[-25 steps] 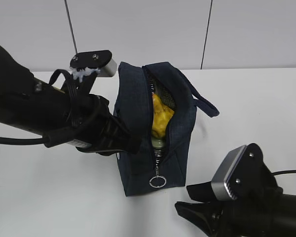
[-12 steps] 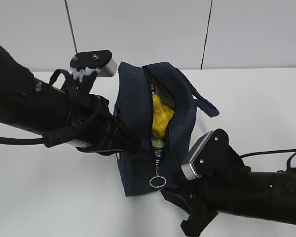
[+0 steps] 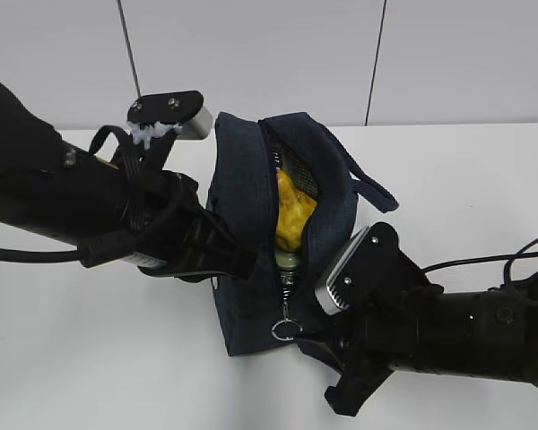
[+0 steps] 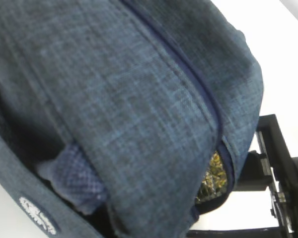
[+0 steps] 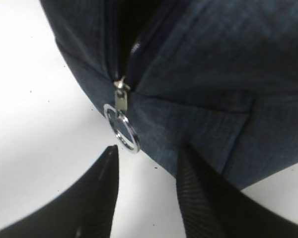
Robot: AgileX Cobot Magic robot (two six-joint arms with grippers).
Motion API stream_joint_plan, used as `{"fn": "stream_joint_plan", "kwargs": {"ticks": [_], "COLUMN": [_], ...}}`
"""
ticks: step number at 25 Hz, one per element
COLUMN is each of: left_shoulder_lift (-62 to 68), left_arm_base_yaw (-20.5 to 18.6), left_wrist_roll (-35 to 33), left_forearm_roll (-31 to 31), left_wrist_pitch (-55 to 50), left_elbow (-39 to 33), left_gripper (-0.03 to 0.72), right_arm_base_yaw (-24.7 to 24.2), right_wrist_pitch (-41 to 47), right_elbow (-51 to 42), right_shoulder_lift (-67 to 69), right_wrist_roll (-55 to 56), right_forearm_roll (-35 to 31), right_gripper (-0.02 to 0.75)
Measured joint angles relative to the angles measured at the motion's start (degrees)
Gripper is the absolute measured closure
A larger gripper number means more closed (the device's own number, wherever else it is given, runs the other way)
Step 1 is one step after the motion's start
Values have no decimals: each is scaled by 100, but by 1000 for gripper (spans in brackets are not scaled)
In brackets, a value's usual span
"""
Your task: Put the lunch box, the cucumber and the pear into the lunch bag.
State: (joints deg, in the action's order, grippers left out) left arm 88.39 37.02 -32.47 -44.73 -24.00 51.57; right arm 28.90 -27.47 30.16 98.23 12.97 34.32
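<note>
I should zip up the packed lunch bag (image 3: pixel 251 206) next, so I will grab the zipper by its metal ring pull (image 3: pixel 287 329) with my right gripper.
The navy lunch bag (image 3: pixel 251 206) stands on the white table with its zipper open along the top. The yellow pear (image 3: pixel 291 215) shows in the opening, with a pale green bit of the lunch box (image 3: pixel 289 261) below it. The cucumber is hidden. The silver ring pull (image 3: pixel 285 330) hangs at the bag's near end. My left gripper (image 3: pixel 240 262) presses into the bag's left side and looks shut on its fabric (image 4: pixel 139 99). My right gripper (image 5: pixel 149 151) is open, with its fingers just below the ring pull (image 5: pixel 122 132) and the right finger (image 5: pixel 198 178) against the bag's near end.
The padded loop handle (image 3: pixel 372 190) sticks out to the bag's right. The white table (image 3: pixel 90 358) meets a pale panelled wall at the back. The right arm's cable (image 3: pixel 484 260) trails over the table at the right.
My right gripper has moved down and to the left from the table's front right to the bag's near end by the ring pull. The left arm and the bag have not moved.
</note>
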Motion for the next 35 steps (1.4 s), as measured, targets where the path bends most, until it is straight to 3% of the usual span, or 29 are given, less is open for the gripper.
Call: {"fn": "stream_joint_plan", "kwargs": {"ticks": [16,25,35], "left_shoulder_lift": [0,0,0], "left_arm_base_yaw": [0,0,0], "left_wrist_roll": [0,0,0], "left_forearm_roll": [0,4,4], "left_wrist_pitch": [12,12,12], "left_elbow": [0,0,0], "left_gripper": [685,685,685], "right_arm_base_yaw": [0,0,0], "right_wrist_pitch": [-109,-235,-295], "right_elbow": [315,467,607], "right_shoulder_lift": [411,425,597], "right_wrist_roll": [385,1098,1525], "right_forearm_roll": [399,1373,1564], "right_gripper": [433,433,499]}}
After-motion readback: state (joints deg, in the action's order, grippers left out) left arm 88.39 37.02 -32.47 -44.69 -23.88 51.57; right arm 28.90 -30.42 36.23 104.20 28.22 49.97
